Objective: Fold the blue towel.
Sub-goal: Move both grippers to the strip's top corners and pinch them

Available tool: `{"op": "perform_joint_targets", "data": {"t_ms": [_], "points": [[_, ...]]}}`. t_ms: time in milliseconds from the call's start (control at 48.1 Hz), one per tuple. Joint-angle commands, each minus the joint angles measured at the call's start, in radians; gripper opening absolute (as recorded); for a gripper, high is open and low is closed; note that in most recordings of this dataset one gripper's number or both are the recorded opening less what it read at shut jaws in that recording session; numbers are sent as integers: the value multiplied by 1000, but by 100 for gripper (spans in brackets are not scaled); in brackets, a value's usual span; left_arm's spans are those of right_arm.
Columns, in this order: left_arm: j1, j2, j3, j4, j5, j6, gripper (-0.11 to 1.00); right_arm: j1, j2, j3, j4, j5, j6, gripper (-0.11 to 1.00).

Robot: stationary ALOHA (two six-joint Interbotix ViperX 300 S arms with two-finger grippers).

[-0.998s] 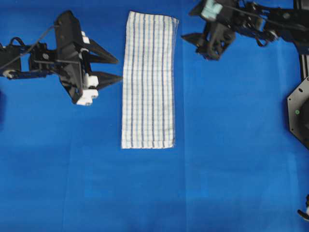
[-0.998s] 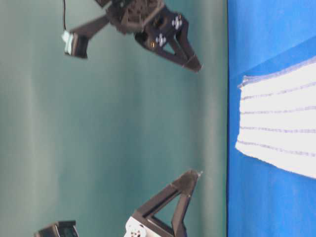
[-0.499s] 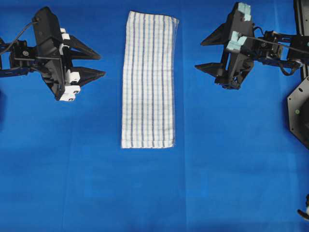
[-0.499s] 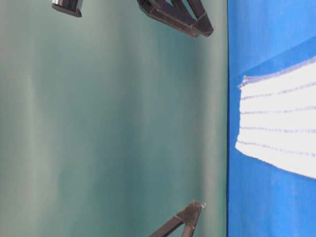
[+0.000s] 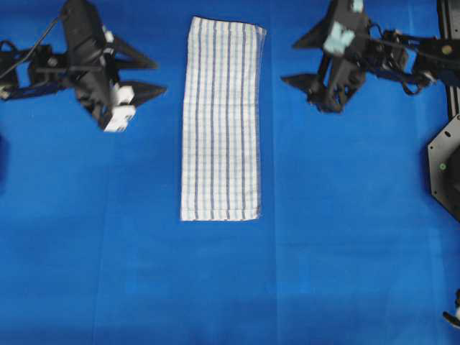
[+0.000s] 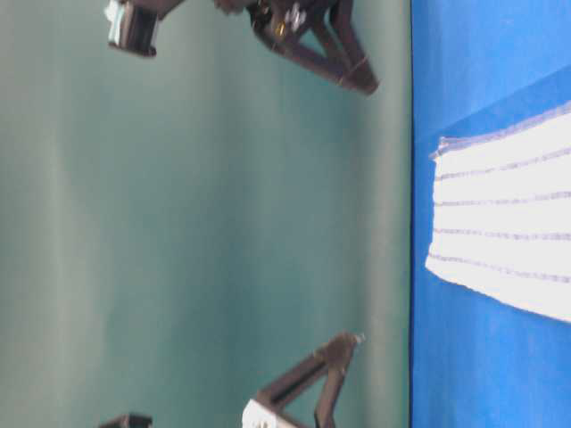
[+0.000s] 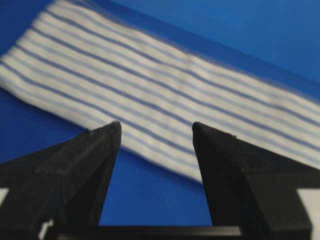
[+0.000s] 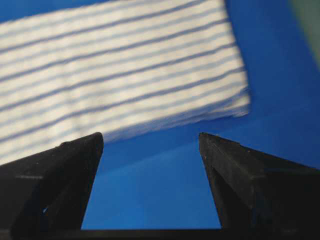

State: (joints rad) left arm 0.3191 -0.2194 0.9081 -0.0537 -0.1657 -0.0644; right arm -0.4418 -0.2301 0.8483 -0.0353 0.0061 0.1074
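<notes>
My right gripper will next pinch that curled corner [image 5: 260, 31] to fold the blue-striped white towel [image 5: 221, 118], which is flat except for this one slightly curled corner.
The towel [image 5: 221, 118], white with thin blue stripes, lies flat as a long narrow strip on the blue sheet [image 5: 215, 287]. My left gripper [image 5: 159, 76] hovers open to the left of the towel's far half, apart from it, with nothing between its fingers. The right gripper [image 5: 289, 62] hovers open just right of the towel's far end and is also empty. The left wrist view shows the left gripper [image 7: 156, 127] facing the towel [image 7: 175, 85] along its long edge. The right wrist view has the right gripper [image 8: 150, 136] short of the towel [image 8: 125, 65] near its corner.
A black mounting plate [image 5: 445, 165] sits at the right edge of the sheet, with a small dark part [image 5: 453, 316] at the bottom right corner. In the table-level view a green backdrop [image 6: 205, 223] stands behind the towel's end [image 6: 508, 232].
Both grippers drew away from the towel, then moved toward its far end and slightly back in. Both stayed open. The towel has not moved.
</notes>
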Motion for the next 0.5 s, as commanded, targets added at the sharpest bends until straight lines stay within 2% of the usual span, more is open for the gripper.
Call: {"op": "perform_joint_targets", "data": {"t_ms": [0, 229, 478], "points": [[40, 40, -63, 3, -9, 28, 52, -34, 29, -55, 0, -26, 2, 84], [149, 209, -169, 3, -18, 71, 52, -98, 195, -150, 0, -71, 2, 84], [216, 383, -244, 3, -123, 72, 52, -121, 342, -221, 5, -146, 3, 84]]}}
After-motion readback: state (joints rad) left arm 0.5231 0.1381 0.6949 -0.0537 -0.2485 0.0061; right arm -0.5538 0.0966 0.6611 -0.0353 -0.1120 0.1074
